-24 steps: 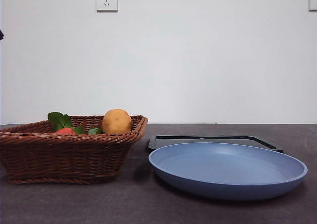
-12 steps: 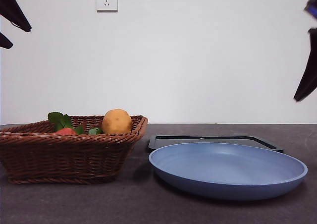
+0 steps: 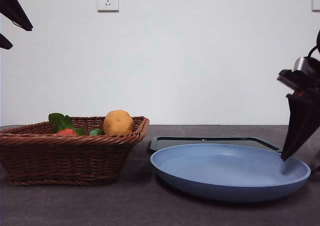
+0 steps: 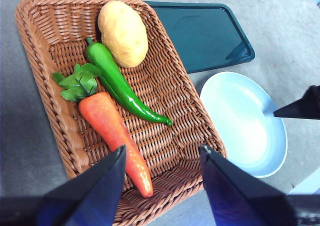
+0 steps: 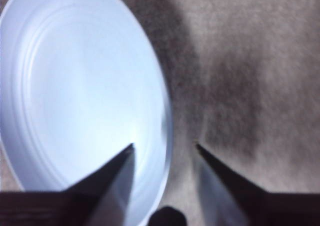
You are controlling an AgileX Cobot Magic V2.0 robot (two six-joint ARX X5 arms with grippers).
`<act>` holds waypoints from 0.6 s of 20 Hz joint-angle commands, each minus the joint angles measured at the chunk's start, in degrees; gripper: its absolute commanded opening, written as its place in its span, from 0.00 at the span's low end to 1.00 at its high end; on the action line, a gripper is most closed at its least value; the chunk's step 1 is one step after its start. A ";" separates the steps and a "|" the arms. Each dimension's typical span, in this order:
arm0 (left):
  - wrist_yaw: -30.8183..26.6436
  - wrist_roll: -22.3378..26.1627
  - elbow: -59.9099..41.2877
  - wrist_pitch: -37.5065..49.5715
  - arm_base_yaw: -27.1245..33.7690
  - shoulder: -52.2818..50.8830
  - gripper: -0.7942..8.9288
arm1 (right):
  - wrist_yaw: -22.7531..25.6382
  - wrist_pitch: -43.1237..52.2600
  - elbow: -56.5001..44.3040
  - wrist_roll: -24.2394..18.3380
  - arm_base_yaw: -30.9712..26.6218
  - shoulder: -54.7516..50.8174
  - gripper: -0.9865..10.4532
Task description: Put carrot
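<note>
The blue plate needs to be ready for the carrot (image 3: 66, 132), so my right gripper should next grab the plate by its rim (image 3: 300, 168).
The orange carrot (image 4: 112, 131) with green leaves lies in the wicker basket (image 4: 45, 86), beside a green pepper (image 4: 120, 88) and a potato (image 4: 122, 32). From the front only a bit of the carrot (image 3: 66, 132) shows above the basket (image 3: 60, 156) rim. High above the basket, my left gripper (image 4: 162, 148) hangs open and empty, seen as black tips at the front view's top left corner (image 3: 19, 35). My right gripper (image 5: 164, 148) is open and low, its jaws on either side of the blue plate's (image 5: 75, 86) right rim, at the front view's right edge (image 3: 292, 136).
The blue plate (image 3: 225, 181) sits right of the basket, and a black tray (image 3: 215, 141) lies flat behind it. The potato (image 3: 118, 122) stands tallest in the basket. Dark tabletop surrounds everything, and a white wall stands behind.
The right gripper came down from the upper right to the plate's right rim. The left gripper, which entered at the top left earlier, was already open and has moved slightly since.
</note>
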 commanded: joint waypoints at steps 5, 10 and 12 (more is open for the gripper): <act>0.15 -0.17 0.81 0.63 -0.22 0.39 0.35 | 0.02 0.74 0.68 1.64 0.20 2.27 0.11; 0.22 -0.37 0.81 0.28 -0.31 0.39 0.35 | 0.20 0.20 0.70 2.16 -0.09 2.01 0.09; -1.03 -0.33 0.81 0.17 -1.46 0.42 0.35 | 0.22 -1.49 0.79 2.10 -0.72 0.42 0.09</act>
